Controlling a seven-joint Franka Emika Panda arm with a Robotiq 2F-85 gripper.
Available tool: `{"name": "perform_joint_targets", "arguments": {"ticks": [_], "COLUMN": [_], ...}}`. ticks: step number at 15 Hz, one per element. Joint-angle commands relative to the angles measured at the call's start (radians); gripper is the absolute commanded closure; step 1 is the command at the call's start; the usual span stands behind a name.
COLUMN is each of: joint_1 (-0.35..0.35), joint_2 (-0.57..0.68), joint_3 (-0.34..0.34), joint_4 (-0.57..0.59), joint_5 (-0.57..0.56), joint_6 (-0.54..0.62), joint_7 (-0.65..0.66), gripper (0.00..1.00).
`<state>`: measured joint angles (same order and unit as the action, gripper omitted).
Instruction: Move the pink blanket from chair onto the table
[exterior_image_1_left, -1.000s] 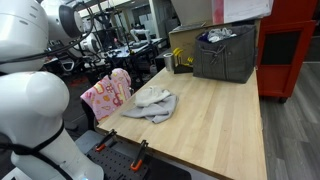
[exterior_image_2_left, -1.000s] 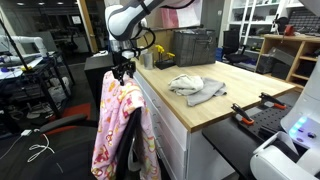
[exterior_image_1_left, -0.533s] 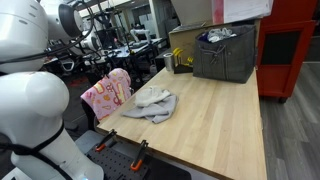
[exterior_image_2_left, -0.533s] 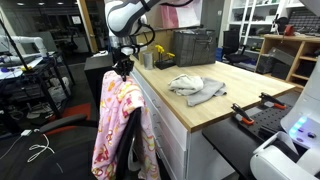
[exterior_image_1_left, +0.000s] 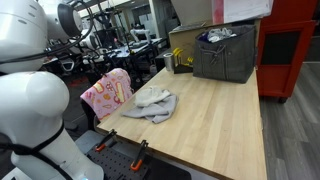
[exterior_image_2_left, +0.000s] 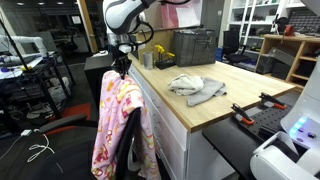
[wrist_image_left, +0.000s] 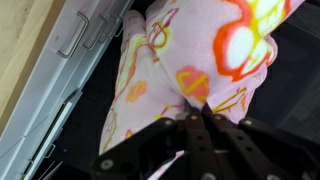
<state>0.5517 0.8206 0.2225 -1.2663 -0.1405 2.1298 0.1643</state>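
Observation:
The robot's gripper would bring the pink blanket (exterior_image_2_left: 120, 125) up with it if it lifted now, because the blanket's cloth is bunched between its shut fingers.
The pink blanket (exterior_image_2_left: 120, 125), printed with yellow and orange figures, hangs over the dark chair (exterior_image_2_left: 97, 66) beside the table (exterior_image_2_left: 215, 98); it also shows in an exterior view as the blanket (exterior_image_1_left: 107, 94). My gripper (exterior_image_2_left: 121, 67) is at the blanket's top, above the chair back. In the wrist view the gripper (wrist_image_left: 196, 112) is shut, its fingers pinching a fold of the pink blanket (wrist_image_left: 190, 50). The chair is mostly hidden under the fabric.
A plain grey cloth (exterior_image_2_left: 193, 87) lies crumpled on the wooden table (exterior_image_1_left: 215, 125). A grey fabric bin (exterior_image_1_left: 225, 53) and a yellow-black object (exterior_image_1_left: 181, 60) stand at the table's far end. Black clamps (exterior_image_1_left: 138, 152) sit at the near edge. Metal drawer fronts (wrist_image_left: 60, 60) line the table's side.
The gripper's jaws have closed on the top of the blanket; the arm has stayed almost in place above the chair back.

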Motion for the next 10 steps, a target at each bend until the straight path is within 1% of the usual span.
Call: {"name": "perform_joint_targets", "arguments": {"ticks": [1, 7, 10], "joint_1": [-0.008, -0.005, -0.013], "joint_2": [-0.058, -0.192, -0.272], "joint_3": [0.017, -0.03, -0.059], "joint_4": [-0.012, -0.093, -0.169], "joint_5": [0.017, -0.031, -0.037], "joint_6": [-0.008, 0.009, 0.016], "joint_7": [0.002, 0.073, 0.129], "gripper": [0.99, 0.99, 0.99]}}
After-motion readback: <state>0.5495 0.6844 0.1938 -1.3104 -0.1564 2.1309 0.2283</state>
